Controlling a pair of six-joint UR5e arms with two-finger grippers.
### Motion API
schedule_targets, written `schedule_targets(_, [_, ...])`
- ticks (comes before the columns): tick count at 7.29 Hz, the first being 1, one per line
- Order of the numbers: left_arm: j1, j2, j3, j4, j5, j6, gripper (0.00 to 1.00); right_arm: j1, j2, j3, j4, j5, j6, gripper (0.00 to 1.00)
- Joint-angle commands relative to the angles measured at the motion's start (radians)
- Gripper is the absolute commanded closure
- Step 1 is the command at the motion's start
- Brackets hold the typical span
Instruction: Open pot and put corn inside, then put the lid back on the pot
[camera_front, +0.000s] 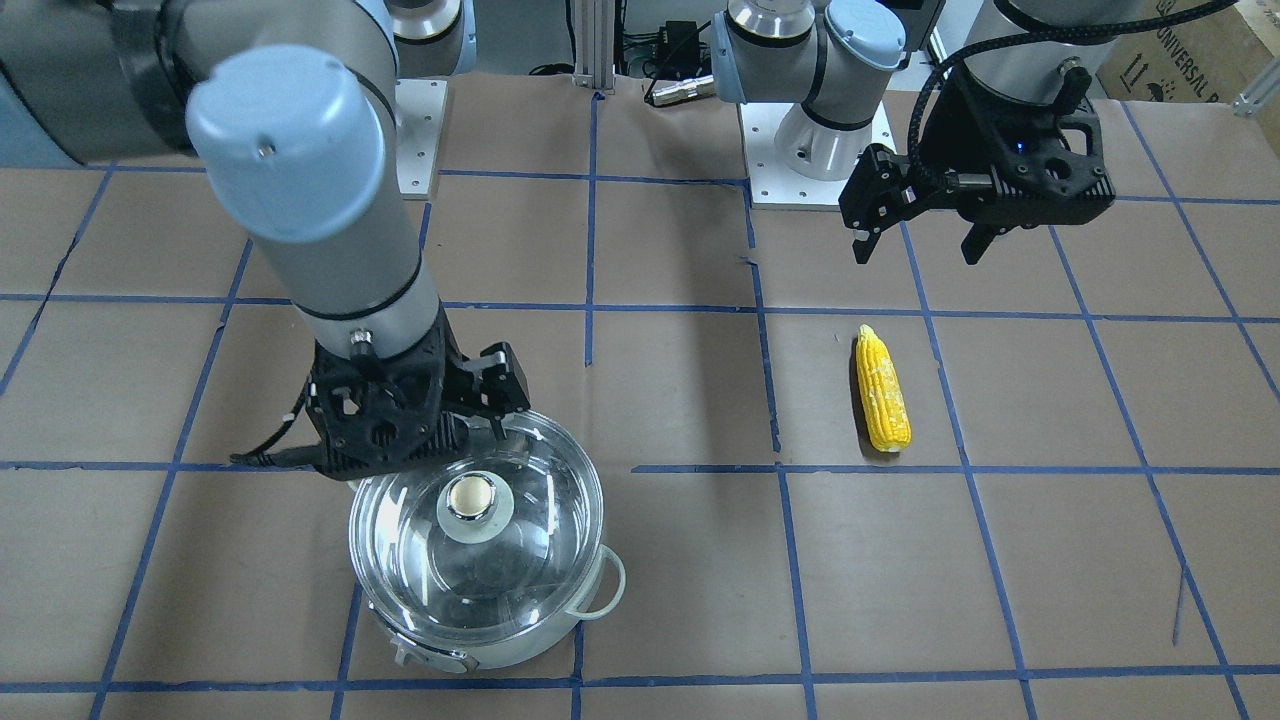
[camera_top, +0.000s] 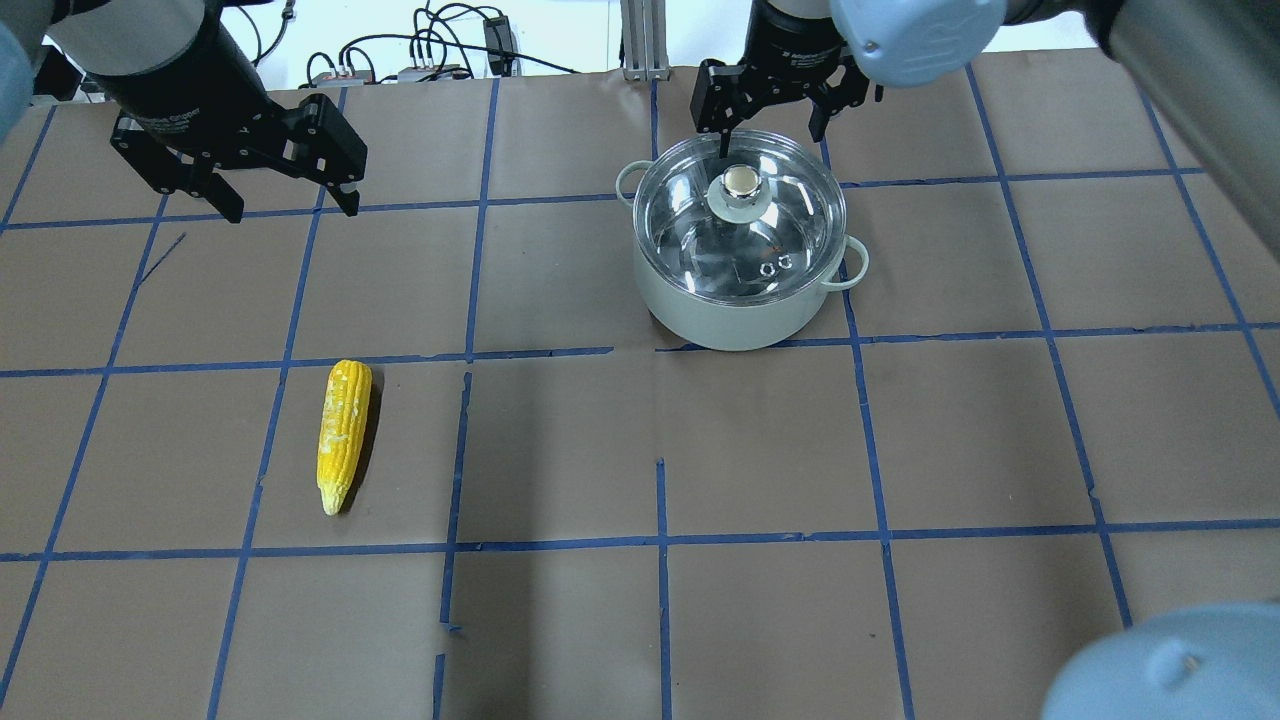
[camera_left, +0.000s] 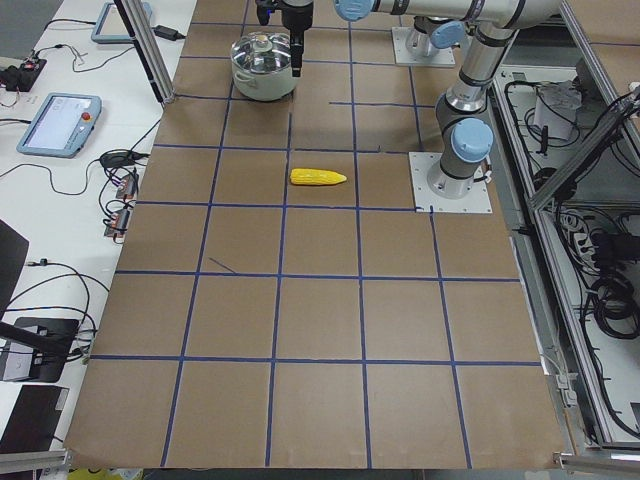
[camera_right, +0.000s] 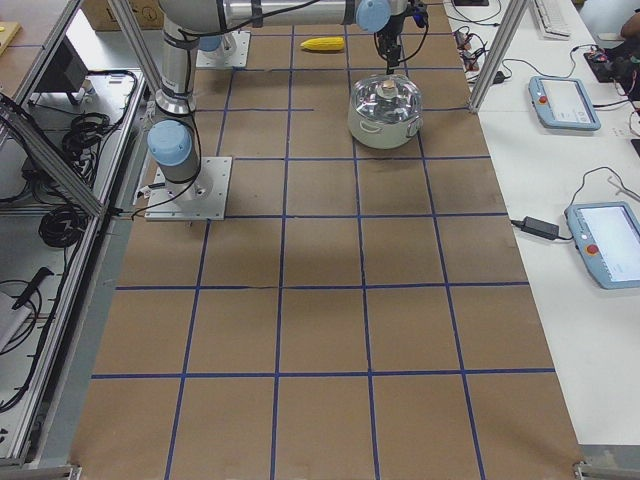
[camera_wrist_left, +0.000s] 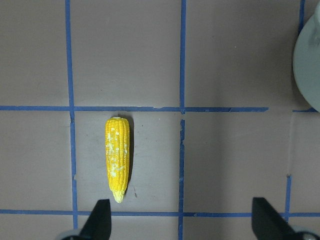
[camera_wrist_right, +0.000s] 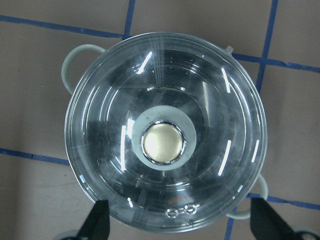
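Note:
Next, my right gripper grabs the glass lid by its small round knob (camera_front: 470, 496) (camera_wrist_right: 162, 143), since the lid spreads wider than the open fingers.
The pot (camera_top: 740, 322) stands on the brown table with the glass lid (camera_top: 690, 235) on it, and the knob (camera_top: 740, 183) is at the lid's centre. My right gripper (camera_top: 770, 135) is open and hovers above the lid without touching it. In the right wrist view the knob (camera_wrist_right: 163, 142) sits a little ahead of the gap between the open fingers. The corn (camera_top: 343, 430) lies flat on the table, well to the left of the pot. My left gripper (camera_top: 285, 200) is open and empty, above the table near the corn. The left wrist view shows the corn (camera_wrist_left: 117, 155) ahead of the left fingertip (camera_wrist_left: 100, 220).
Blue tape lines (camera_top: 660, 545) divide the brown table into squares. The arms' base plates (camera_front: 810, 185) stand on the robot's side. Cables (camera_top: 440, 55) lie past the far edge. Operator tablets (camera_right: 565, 100) sit on the white bench beside the table.

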Motion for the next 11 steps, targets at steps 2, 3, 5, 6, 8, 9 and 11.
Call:
schedule_targets(2, [0.0, 0.0, -0.001, 0.001, -0.002, -0.001, 0.0, 0.009, 0.113, -0.032, -0.071, -0.007, -0.003, 0.01])
schedule_targets(3, [0.0, 0.0, -0.002, 0.001, -0.002, 0.0, 0.0, 0.007, 0.131, -0.03, -0.087, -0.011, -0.001, 0.02])
schedule_targets(5, [0.0, 0.001, -0.002, 0.001, -0.002, 0.0, 0.0, 0.007, 0.133, -0.023, -0.087, -0.012, 0.005, 0.05])
schedule_targets(6, [0.001, 0.001, -0.002, 0.001, -0.003, 0.0, 0.0, 0.009, 0.133, -0.018, -0.087, -0.012, 0.008, 0.09])
schedule_targets(8, [0.002, 0.001, -0.005, 0.001, -0.002, 0.0, 0.0, 0.013, 0.133, -0.014, -0.081, -0.017, 0.008, 0.28])
schedule_targets(9, [0.002, 0.001, -0.005, 0.001, -0.003, 0.0, 0.0, 0.013, 0.132, -0.011, -0.073, -0.017, 0.011, 0.34])
schedule_targets(11, [0.001, 0.003, -0.008, 0.001, -0.003, 0.0, 0.0, 0.012, 0.13, -0.017, -0.062, -0.033, 0.011, 0.46])
